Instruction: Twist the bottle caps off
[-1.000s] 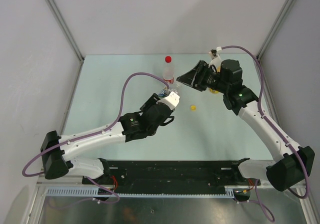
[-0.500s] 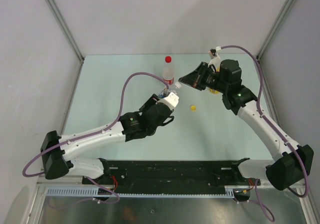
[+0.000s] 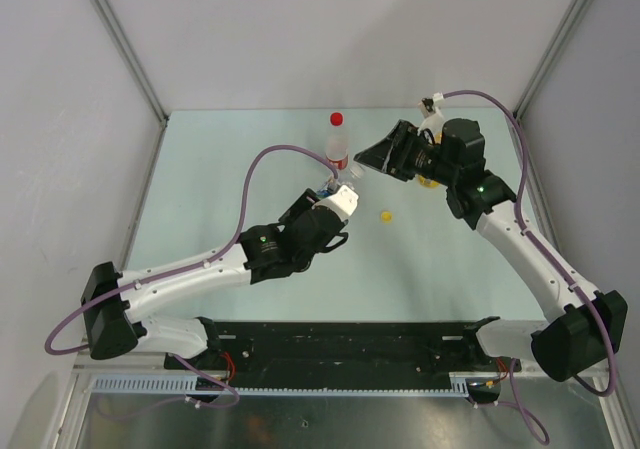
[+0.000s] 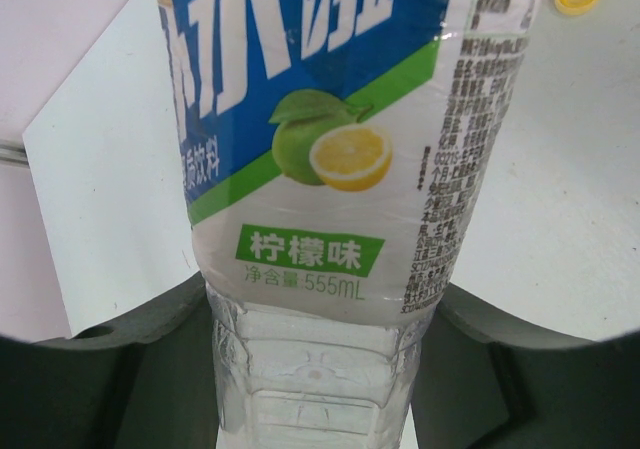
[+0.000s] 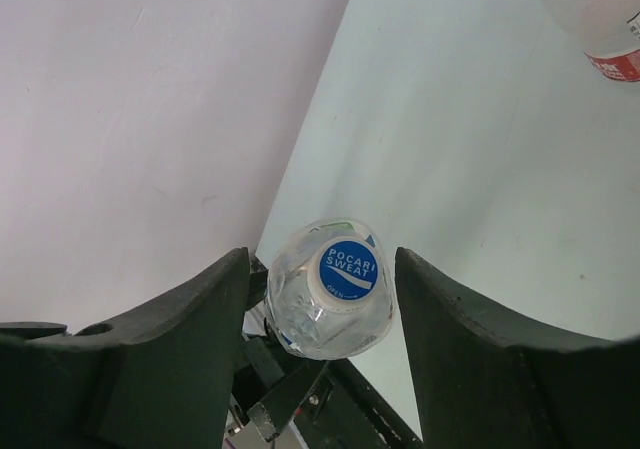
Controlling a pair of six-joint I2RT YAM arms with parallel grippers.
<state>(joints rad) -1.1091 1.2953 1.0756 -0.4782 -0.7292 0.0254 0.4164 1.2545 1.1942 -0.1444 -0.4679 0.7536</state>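
I next need to grab the white cap by its opposite sides with my right gripper, facing its blue top head-on, so that I can unscrew it.
My left gripper is shut on the lower body of the clear bottle with the blue-white label, holding it tilted above the table. Its white cap with a blue top points at my right gripper, which is open. The dark fingers stand either side of the cap with gaps. From above, the right gripper meets the cap near the table's middle. A loose yellow cap lies on the table. The red-capped bottle stands upright behind.
A bottle with yellow liquid is mostly hidden behind my right wrist. The red-white label bottle shows at the top right of the right wrist view. Grey walls enclose the pale green table on three sides.
The right gripper's jaws shut and then parted again around the white cap, with a slight shift of the wrist. The left arm and its bottle have not moved.
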